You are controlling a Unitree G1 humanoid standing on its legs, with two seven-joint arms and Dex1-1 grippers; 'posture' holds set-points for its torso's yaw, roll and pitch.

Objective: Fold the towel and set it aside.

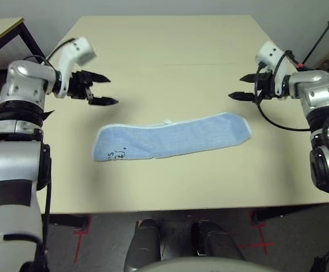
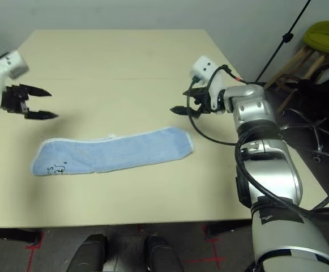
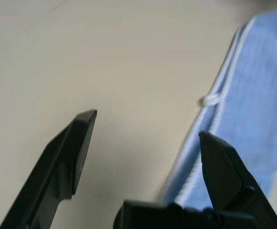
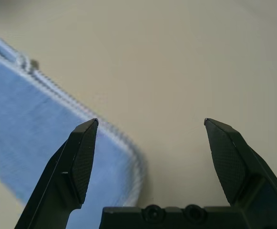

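Note:
I should next grab the towel with my right gripper by the corner of its rounded end (image 1: 247, 129), where the thick white edging stands up, since the towel's middle (image 1: 170, 140) lies flat.
The towel (image 1: 170, 137), a light-blue cloth with white edging, lies on the table (image 1: 164, 51) as a long folded strip running left to right, with a dark embroidered mark near its left end. My left gripper (image 1: 109, 90) hovers open above the table, behind and to the left of the towel's left end, holding nothing. My right gripper (image 1: 236, 86) hovers open behind the towel's right end, also with nothing in it. The towel's edging (image 3: 219, 95) and small white label appear past the left fingers. The towel's rounded end (image 4: 105, 148) lies beyond the right fingers.
A second table's corner (image 1: 5, 28) stands at the far left. On the right are a wooden stool with a green cushion (image 2: 325, 34), a black stand pole and cables on the floor. Red tape marks (image 1: 82, 229) lie on the floor under the near edge.

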